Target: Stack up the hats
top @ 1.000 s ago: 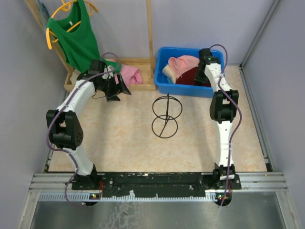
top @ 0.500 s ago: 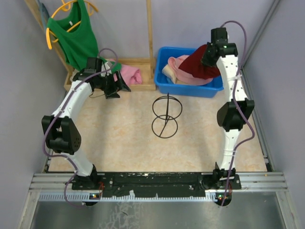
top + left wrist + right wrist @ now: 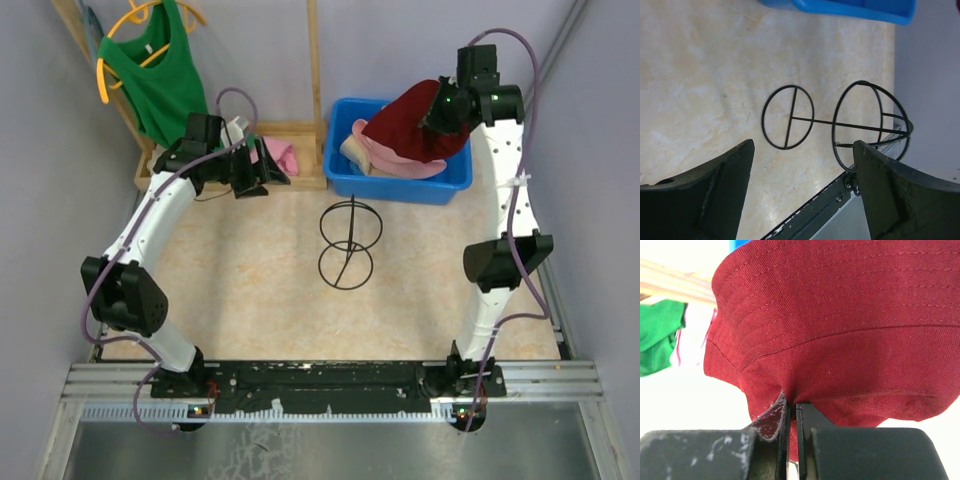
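Note:
The dark red hat needs to be put on the black wire stand, so one edge of the hat should be grabbed next by my left gripper. The opposite edge of the hat should be left for my right gripper.
My right gripper is shut on the dark red hat and holds it in the air above the blue bin; the wrist view shows the red fabric pinched between the jaws. A pink hat and a beige hat lie in the bin under it. The blue hat is hidden. My left gripper is open and empty, held above the table left of the bin. The black wire hat stand stands upright on the table; it also shows in the left wrist view.
A wooden rack stands at the back, with a green shirt on a yellow hanger. A bright pink cloth lies on the rack's base next to my left gripper. Grey walls close both sides.
My right gripper has lifted the dark red hat out of the bin and up. My left gripper has moved right along the rack's base.

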{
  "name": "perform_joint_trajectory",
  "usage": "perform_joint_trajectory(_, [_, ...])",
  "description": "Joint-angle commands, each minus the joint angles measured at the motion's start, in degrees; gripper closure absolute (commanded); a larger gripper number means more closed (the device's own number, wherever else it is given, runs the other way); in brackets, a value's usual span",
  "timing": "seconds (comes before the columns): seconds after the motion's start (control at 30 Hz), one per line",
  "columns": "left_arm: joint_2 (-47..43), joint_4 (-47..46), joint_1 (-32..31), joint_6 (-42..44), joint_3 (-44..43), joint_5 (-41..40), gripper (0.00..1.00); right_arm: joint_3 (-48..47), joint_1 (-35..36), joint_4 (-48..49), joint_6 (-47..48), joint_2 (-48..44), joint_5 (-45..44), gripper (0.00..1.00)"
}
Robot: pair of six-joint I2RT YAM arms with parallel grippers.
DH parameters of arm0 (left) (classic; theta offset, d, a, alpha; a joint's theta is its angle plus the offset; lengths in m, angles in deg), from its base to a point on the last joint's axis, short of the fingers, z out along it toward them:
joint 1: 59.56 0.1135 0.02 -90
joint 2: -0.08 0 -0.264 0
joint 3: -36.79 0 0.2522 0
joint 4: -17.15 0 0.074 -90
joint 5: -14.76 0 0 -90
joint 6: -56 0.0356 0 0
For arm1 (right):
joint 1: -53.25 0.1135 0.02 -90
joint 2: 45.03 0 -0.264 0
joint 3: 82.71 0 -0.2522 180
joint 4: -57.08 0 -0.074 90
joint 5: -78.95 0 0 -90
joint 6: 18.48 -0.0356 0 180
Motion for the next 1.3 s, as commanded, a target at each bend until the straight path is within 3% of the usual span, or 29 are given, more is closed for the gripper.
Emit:
perform_joint_trajectory(0.0, [-2.04, -5.99, -1.19, -1.97, -4.82, 4.11, 0.14, 0.89, 2.94, -1.77, 3.24, -8.34, 5.24, 1.0])
perform_joint_trajectory(0.1, [-1.28, -8.08, -2.06, -2.98, -10.12, 6.05, 0.12, 4.27, 4.54, -1.62, 4.99, -12.24, 9.27, 1.0])
perform_joint_trajectory(0.23, [-1.02, -10.74, -5.79, 2.94, -16.08, 6.09, 0.1, 7.58, 4.68, -2.5, 5.19, -15.74, 16.52, 1.0])
perform_joint_trajectory(0.53, [-5.86, -21.81, -10.44, 11.2, -10.28, 5.1, 0.03, 8.15, 4.75, -5.61, 4.3, -17.11, 26.62, 1.0])
perform_joint_trajectory(1.27, [2.11, -17.34, -18.41, 16.96, -17.08, 10.68, 0.01, 10.84, 6.7, -3.33, 1.32, -17.48, 29.03, 1.0])
